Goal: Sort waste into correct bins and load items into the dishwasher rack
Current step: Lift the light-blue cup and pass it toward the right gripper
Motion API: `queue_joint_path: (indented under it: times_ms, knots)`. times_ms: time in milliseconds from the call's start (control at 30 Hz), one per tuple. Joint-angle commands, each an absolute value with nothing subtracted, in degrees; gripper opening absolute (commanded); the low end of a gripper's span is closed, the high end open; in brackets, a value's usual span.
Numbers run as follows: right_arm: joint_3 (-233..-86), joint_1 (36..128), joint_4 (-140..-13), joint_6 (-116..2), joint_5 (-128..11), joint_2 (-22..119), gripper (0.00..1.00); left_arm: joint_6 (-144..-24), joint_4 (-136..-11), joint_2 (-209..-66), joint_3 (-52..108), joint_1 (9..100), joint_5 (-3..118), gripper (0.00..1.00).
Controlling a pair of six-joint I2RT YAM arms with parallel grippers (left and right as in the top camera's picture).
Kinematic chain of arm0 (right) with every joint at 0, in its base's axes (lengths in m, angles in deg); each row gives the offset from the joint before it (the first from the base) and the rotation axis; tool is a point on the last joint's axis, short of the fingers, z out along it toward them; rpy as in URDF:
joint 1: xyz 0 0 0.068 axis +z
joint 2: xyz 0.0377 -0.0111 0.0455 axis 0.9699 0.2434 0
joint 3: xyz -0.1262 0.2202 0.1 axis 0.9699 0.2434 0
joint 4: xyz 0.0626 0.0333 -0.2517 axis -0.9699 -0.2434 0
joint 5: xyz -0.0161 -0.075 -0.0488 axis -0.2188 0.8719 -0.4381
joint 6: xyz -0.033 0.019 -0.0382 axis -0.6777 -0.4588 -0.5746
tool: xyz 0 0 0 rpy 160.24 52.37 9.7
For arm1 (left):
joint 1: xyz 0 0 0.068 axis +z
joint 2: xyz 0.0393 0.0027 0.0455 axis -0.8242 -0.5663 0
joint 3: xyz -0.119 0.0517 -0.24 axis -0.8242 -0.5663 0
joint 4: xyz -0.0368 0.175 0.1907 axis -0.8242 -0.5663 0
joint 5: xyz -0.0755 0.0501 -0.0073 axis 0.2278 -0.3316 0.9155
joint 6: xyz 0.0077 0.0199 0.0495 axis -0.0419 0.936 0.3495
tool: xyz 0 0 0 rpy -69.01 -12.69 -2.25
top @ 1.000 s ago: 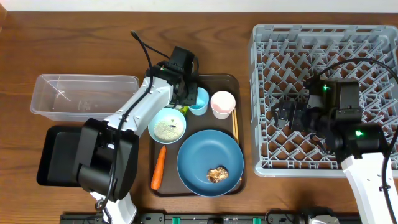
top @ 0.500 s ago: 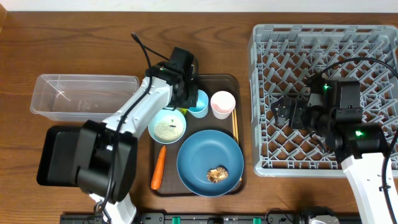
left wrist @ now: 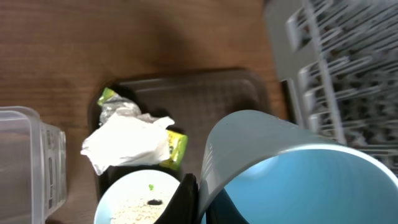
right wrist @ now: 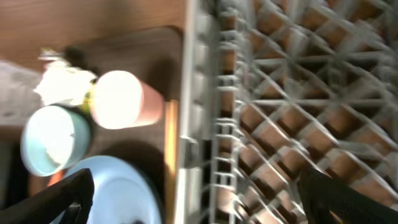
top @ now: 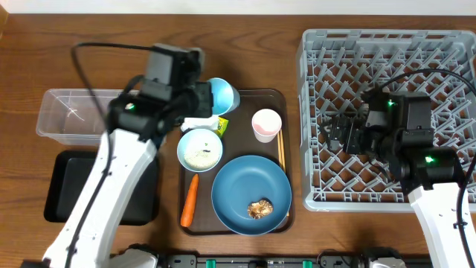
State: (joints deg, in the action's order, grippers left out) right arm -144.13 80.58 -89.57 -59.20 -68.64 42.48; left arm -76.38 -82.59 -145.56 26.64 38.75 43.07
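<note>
The light blue cup needs my right gripper to reach it and grab its base end [top: 233, 97], so the cup's rim stays free and the cup can go with its opening down into the rack [top: 387, 52].
My left gripper [top: 210, 97] is shut on the rim of the light blue cup [top: 222, 94] and holds it tilted above the back of the brown tray; in the left wrist view two fingers [left wrist: 186, 198] pinch the cup wall [left wrist: 273, 168]. The crumpled white paper with yellow-green wrapper [top: 204, 124] lies below it. The light blue bowl [top: 199, 149] holds rice. The carrot [top: 189, 201], blue plate [top: 245, 190] with a brown scrap [top: 259, 210], pink cup [top: 265, 124] and chopsticks [top: 281, 160] lie on the tray. My right gripper [top: 338, 135] is open and empty over the grey rack [top: 387, 52].
The brown serving tray [top: 245, 97] sits mid-table. The clear tub [top: 71, 115] and the black tray [top: 56, 186] lie at the left, partly under my left arm. The rack's left wall [right wrist: 196, 93] stands between my right gripper and the tray.
My left gripper has lifted the light blue cup off the tray and tilted it, uncovering the crumpled paper. My right gripper has barely moved over the rack.
</note>
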Motion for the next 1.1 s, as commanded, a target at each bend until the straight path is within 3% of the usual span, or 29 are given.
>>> queue_joint_path:
  times_ms: [0, 100, 333, 467, 1067]
  knots:
    - [-145.0, 79.3, -86.5, -62.0, -83.8, 40.3, 0.89, -76.7, -82.2, -142.8, 27.5, 41.5, 55.4, 0.06]
    - [-145.0, 79.3, -80.0, -60.3, -95.0, 38.3, 0.95, -76.7, -81.0, -141.9, 27.5, 44.8, 68.2, 0.06]
    - [-145.0, 79.4, -64.8, -53.0, -109.5, 34.6, 0.91, -77.5, -75.7, -144.4, 27.5, 50.9, 99.5, 0.06]
    - [-145.0, 81.1, -59.9, -48.8, -109.9, 34.6, 0.91, -80.4, -69.8, -146.7, 27.5, 51.2, 111.7, 0.06]
    - [-145.0, 94.2, -46.8, -50.2, -103.8, 41.8, 0.94, -84.4, -66.9, -147.9, 27.5, 50.6, 119.7, 0.06]
